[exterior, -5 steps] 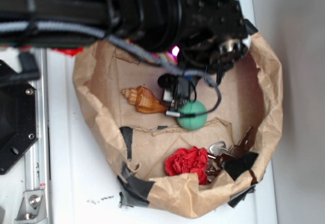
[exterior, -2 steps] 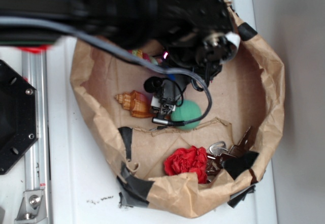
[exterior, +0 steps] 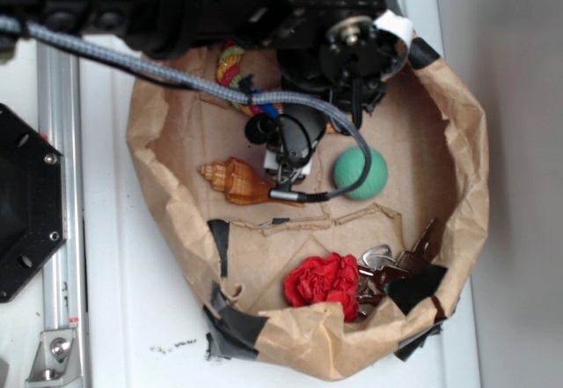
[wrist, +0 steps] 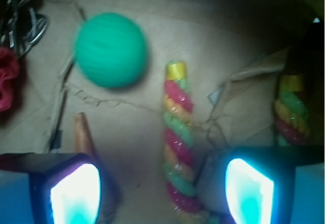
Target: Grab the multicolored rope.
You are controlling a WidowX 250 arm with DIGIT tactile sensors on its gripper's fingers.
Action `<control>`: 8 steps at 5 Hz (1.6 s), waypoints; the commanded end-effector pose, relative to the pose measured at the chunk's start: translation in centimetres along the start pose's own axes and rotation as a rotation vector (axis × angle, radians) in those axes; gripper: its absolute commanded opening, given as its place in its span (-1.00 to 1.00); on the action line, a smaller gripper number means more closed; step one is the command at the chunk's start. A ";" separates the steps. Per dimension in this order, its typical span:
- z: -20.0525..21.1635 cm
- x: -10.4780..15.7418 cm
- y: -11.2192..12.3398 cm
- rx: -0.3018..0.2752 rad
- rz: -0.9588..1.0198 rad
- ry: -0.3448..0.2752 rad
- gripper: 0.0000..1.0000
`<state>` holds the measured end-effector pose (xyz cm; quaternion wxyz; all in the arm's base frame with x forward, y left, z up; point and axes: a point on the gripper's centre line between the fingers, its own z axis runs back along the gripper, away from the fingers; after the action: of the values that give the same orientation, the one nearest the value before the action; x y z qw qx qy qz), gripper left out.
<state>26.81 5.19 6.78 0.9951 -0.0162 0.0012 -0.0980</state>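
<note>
I need to grip the multicolored rope next with my gripper by its twisted arm (wrist: pixel 179 127), just behind the yellow-banded end (wrist: pixel 176 70), so that I can pick the rope up.
The multicolored rope (wrist: pixel 179 142), twisted red, yellow and light green, lies on the brown paper. In the wrist view one arm of it runs up between my fingers, nearer the right one. Its other arm (wrist: pixel 290 113) lies past a paper flap at the right. In the exterior view only its bend (exterior: pixel 231 62) shows at the bowl's back, under the arm. My gripper (wrist: pixel 162 193) is open and empty, low over the rope; in the exterior view it (exterior: pixel 288 146) hangs beside the shell.
A green ball (exterior: pixel 361 173) sits right of the gripper, but at the upper left in the wrist view (wrist: pixel 110 50). A brown shell (exterior: pixel 236 181) lies to its left. A red fabric wad (exterior: pixel 326 282) and metal keys (exterior: pixel 393 265) lie at the front of the crumpled paper bowl (exterior: pixel 466 168).
The arm has swung toward the bowl's back, uncovering the rope's bend. The green ball has rolled right, away from the gripper. The gripper has shifted up and slightly left.
</note>
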 end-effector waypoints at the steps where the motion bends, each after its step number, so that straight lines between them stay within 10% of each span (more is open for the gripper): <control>1: -2.6 1.1 1.3 0.067 0.122 0.005 1.00; 4: -7.3 1.7 -0.8 0.105 0.140 0.066 1.00; 5: -7.5 1.4 -0.9 0.112 0.175 0.064 0.65; 6: -7.5 1.0 -1.0 0.134 0.201 0.079 -1.00; 8: -7.8 0.8 -1.0 0.147 0.239 0.093 -1.00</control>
<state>27.71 4.43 0.73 0.9972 0.0593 0.0461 0.0040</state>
